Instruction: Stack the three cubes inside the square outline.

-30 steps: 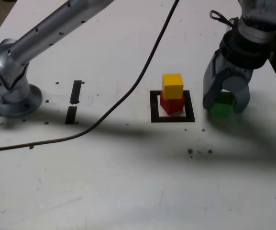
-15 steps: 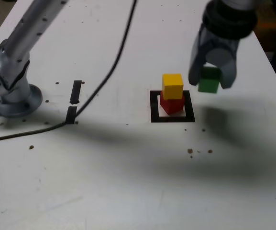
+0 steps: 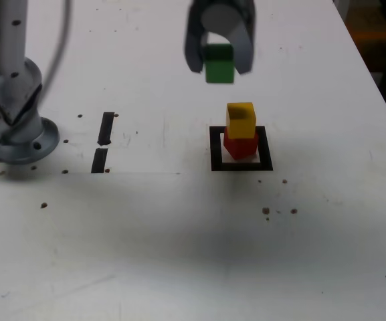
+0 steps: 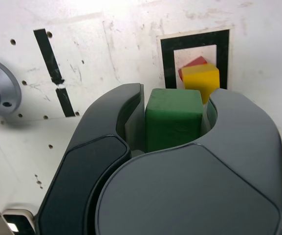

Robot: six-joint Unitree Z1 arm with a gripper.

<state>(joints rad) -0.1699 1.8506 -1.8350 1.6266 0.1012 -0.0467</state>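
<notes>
The green cube (image 3: 219,62) hangs above and beside the yellow cube (image 3: 241,118) in the exterior view and would drop if released now, so my gripper should keep holding it. It needs to move about 4 cm across, over the yellow cube, and lower about 6 cm first, then let go of the green cube on that cube.
A yellow cube (image 3: 241,118) sits on a red cube (image 3: 240,144) inside the black square outline (image 3: 241,164) on the white table. My gripper (image 3: 219,67) hangs in the air above and slightly to the exterior view's left of that stack, shut on the green cube (image 3: 219,62). In the wrist view the green cube (image 4: 174,118) is clamped between both fingers of the gripper (image 4: 176,110), and beyond it the yellow cube (image 4: 201,81) hides most of the red cube (image 4: 193,63) within the square outline (image 4: 167,59).
The arm's round base (image 3: 12,134) stands at the exterior view's left edge. Two short black tape strips (image 3: 103,142) lie between the base and the outline. Small dark specks dot the table (image 3: 179,241).
The gripper lifted the green cube off the table at the exterior view's right of the outline and carried it up and leftward, now above the stack. The cable swung leftward.
</notes>
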